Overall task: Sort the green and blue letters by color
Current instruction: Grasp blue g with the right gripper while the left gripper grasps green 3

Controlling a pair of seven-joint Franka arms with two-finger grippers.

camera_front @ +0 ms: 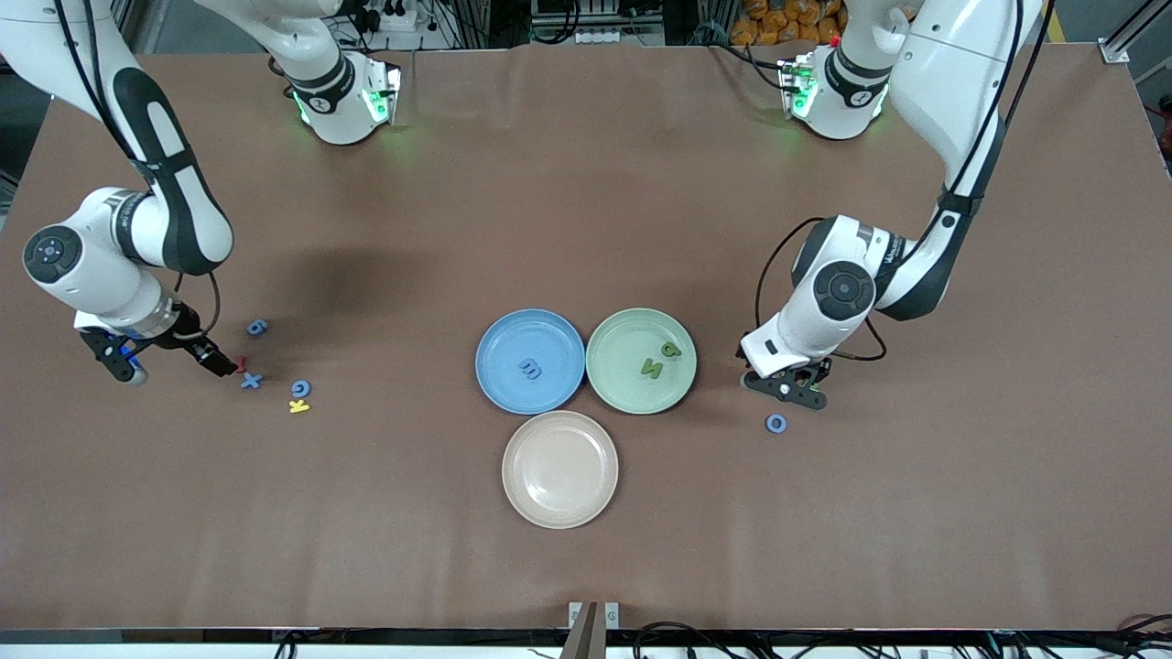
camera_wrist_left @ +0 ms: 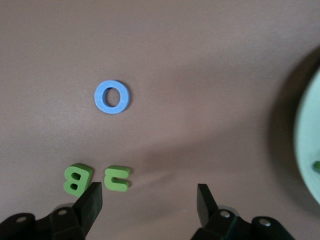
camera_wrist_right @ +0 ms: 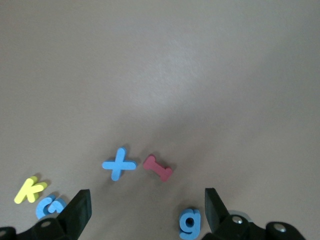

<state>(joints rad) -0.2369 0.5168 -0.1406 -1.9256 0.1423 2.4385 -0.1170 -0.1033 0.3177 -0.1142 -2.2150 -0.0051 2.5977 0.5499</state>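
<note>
The blue g has to be sorted onto the blue plate [camera_front: 499, 343]. I will grab it next with my right gripper.
My right gripper [camera_front: 174, 359] is open, low over the table at the right arm's end, also in its wrist view [camera_wrist_right: 147, 210]. Close by lie a blue g [camera_front: 256, 327] [camera_wrist_right: 190, 223], a blue x [camera_front: 251, 381] [camera_wrist_right: 119, 164] and a blue G [camera_front: 300, 388] [camera_wrist_right: 50, 206]. My left gripper [camera_front: 792, 386] [camera_wrist_left: 150, 200] is open, low beside the green plate [camera_front: 623, 339]. A blue O [camera_front: 775, 423] [camera_wrist_left: 112, 97] lies just nearer the camera. Two green letters, a B [camera_wrist_left: 77, 178] and another [camera_wrist_left: 117, 178], lie by one fingertip. The blue plate [camera_front: 499, 343] holds a blue letter [camera_front: 530, 368]; the green plate holds two green letters [camera_front: 652, 369].
A red letter [camera_front: 241, 364] [camera_wrist_right: 158, 167] lies next to the blue x. A yellow K [camera_front: 298, 406] [camera_wrist_right: 29, 189] lies beside the blue G. An empty beige plate [camera_front: 559, 469] sits nearer the camera than the two coloured plates. The green plate's rim [camera_wrist_left: 310, 135] shows in the left wrist view.
</note>
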